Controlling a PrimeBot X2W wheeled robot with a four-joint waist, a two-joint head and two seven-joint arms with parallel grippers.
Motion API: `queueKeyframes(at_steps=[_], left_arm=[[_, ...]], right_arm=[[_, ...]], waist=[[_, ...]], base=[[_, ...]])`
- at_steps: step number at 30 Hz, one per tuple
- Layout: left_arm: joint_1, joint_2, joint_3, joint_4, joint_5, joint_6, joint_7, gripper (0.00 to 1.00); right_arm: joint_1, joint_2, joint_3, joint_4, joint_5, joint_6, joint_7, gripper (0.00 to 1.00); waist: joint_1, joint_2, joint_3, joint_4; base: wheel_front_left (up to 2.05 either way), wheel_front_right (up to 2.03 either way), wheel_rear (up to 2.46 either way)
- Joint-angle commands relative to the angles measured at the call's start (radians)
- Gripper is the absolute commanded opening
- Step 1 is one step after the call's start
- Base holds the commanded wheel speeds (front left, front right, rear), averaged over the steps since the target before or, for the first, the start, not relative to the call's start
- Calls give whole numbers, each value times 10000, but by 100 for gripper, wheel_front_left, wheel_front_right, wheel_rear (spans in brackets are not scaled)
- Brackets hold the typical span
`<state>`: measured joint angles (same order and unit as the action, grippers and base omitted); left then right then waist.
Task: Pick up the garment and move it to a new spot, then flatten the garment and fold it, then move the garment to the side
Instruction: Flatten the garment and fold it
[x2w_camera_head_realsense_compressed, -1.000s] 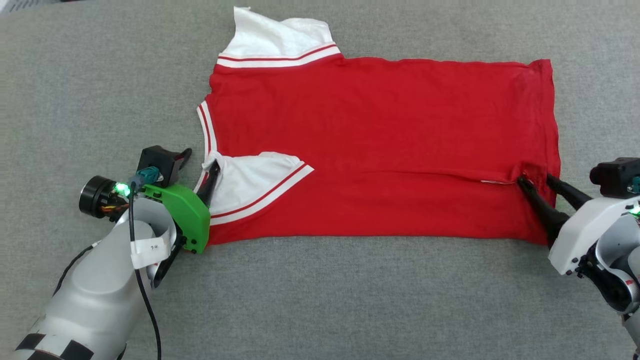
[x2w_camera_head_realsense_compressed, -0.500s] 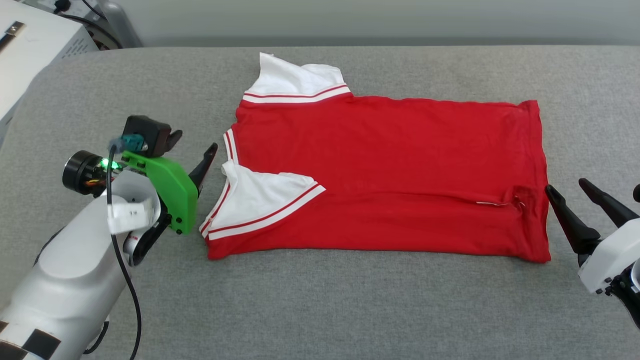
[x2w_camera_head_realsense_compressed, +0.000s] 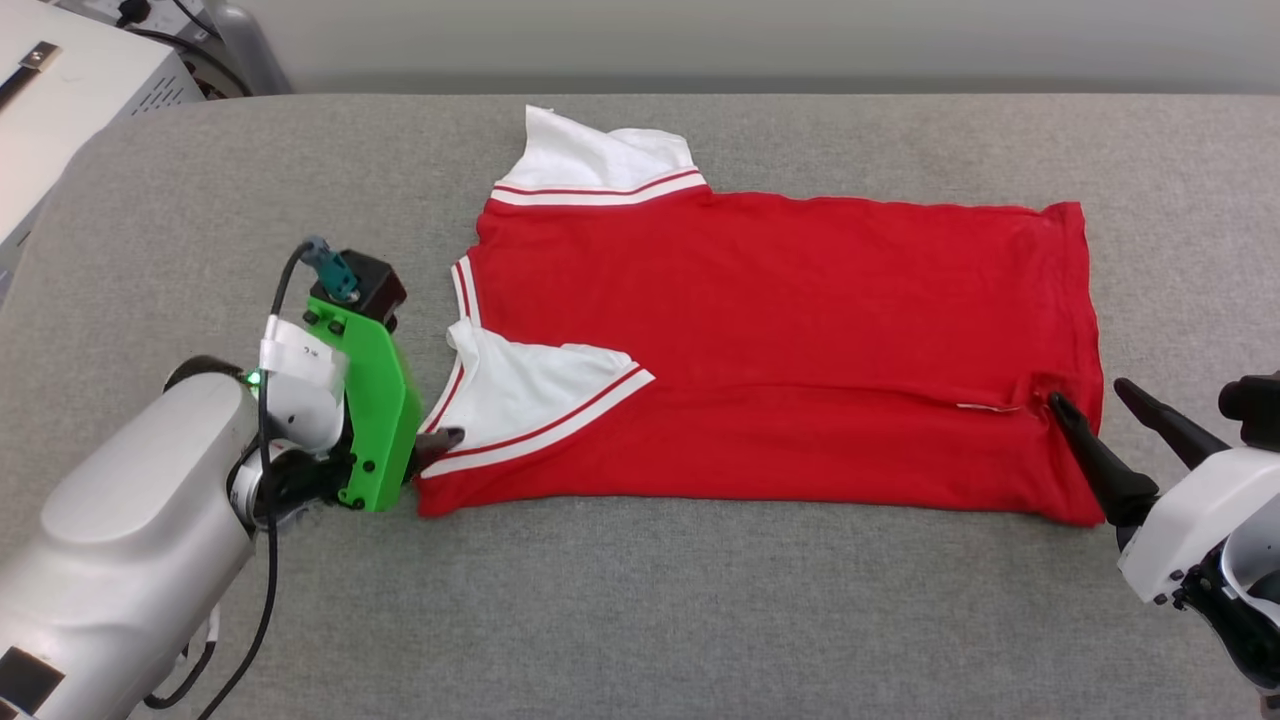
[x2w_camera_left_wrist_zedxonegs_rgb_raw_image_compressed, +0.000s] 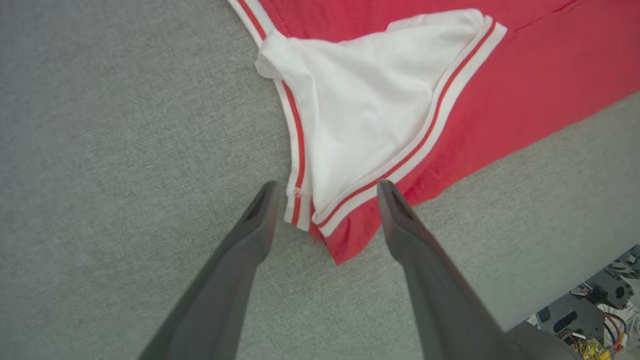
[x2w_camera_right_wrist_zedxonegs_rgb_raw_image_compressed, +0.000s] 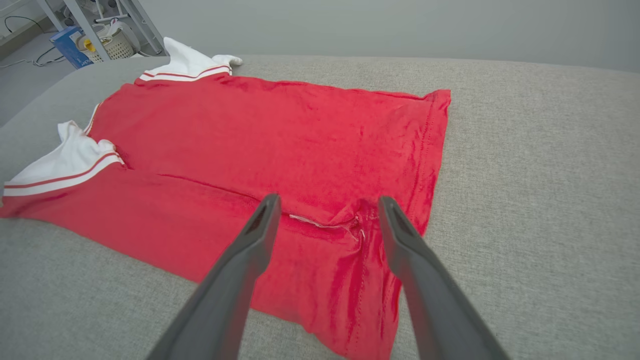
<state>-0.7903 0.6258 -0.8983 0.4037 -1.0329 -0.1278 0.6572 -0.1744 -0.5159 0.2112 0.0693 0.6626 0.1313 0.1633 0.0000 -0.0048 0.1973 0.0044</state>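
The left gripper pinches the garment by its folded shoulder corner (x2w_camera_head_realsense_compressed: 434, 475) next, where the cloth narrows, as the garment's body (x2w_camera_head_realsense_compressed: 816, 300) lies spread flat on the tabletop.
The garment (x2w_camera_head_realsense_compressed: 780, 330) lies flat on the grey padded table (x2w_camera_head_realsense_compressed: 700, 620), plain red side up, its print hidden. Its near edge is folded over, which brings one white sleeve (x2w_camera_head_realsense_compressed: 520, 385) onto the red cloth. The other white sleeve (x2w_camera_head_realsense_compressed: 590, 155) sticks out at the far side. My left gripper (x2w_camera_head_realsense_compressed: 440, 440) is open above the near collar-end corner, and its fingers straddle the sleeve's striped trim (x2w_camera_left_wrist_zedxonegs_rgb_raw_image_compressed: 350, 197). My right gripper (x2w_camera_head_realsense_compressed: 1088, 393) is open over the hem end, its fingers either side of a puckered spot (x2w_camera_right_wrist_zedxonegs_rgb_raw_image_compressed: 350, 220) in the fold.
A white equipment case (x2w_camera_head_realsense_compressed: 60, 90) with cables stands beyond the table's far left corner. Shelving and a blue box (x2w_camera_right_wrist_zedxonegs_rgb_raw_image_compressed: 70, 42) stand past the far end. The table's near edge (x2w_camera_left_wrist_zedxonegs_rgb_raw_image_compressed: 575, 280) runs close to my left gripper.
The head camera lifted after the oldest frame. Both grippers backed off the garment and are now higher: the left above the near sleeve corner, the right above the hem.
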Motion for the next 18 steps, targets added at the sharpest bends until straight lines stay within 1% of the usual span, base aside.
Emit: queueKeyframes(at_steps=[1, 5, 11, 16, 17, 18], left_arm=[[-175, 138, -148, 4, -107, -26, 290, 100], [-161, 193, -547, 239, -162, -27, 743, 100], [-37, -25, -931, 1103, -143, -27, 685, 100], [76, -175, -1278, 1548, -324, -28, 615, 100], [83, -186, -1336, 1601, -374, -28, 545, 30], [89, -193, -1385, 1614, -421, -28, 480, 0]], right_arm=[[-11, 45, -31, -65, -72, -6, 44, 100], [-139, 130, -13, -40, -129, -6, 108, 100], [-345, 250, 195, 21, -166, -6, 176, 100], [-461, 247, 322, 75, -159, -6, 192, 100], [-488, 231, 334, 82, -147, -6, 201, 100], [-516, 203, 335, 80, -144, -6, 212, 100]], waist=[[0, 48, 158, -105], [0, 48, 384, -239], [0, 48, 703, -416], [0, 48, 801, -473], [0, 48, 799, -477], [0, 48, 791, -474]], base=[[0, 0, 0], [0, 0, 0], [0, 0, 0], [0, 0, 0], [0, 0, 0], [0, 0, 0]])
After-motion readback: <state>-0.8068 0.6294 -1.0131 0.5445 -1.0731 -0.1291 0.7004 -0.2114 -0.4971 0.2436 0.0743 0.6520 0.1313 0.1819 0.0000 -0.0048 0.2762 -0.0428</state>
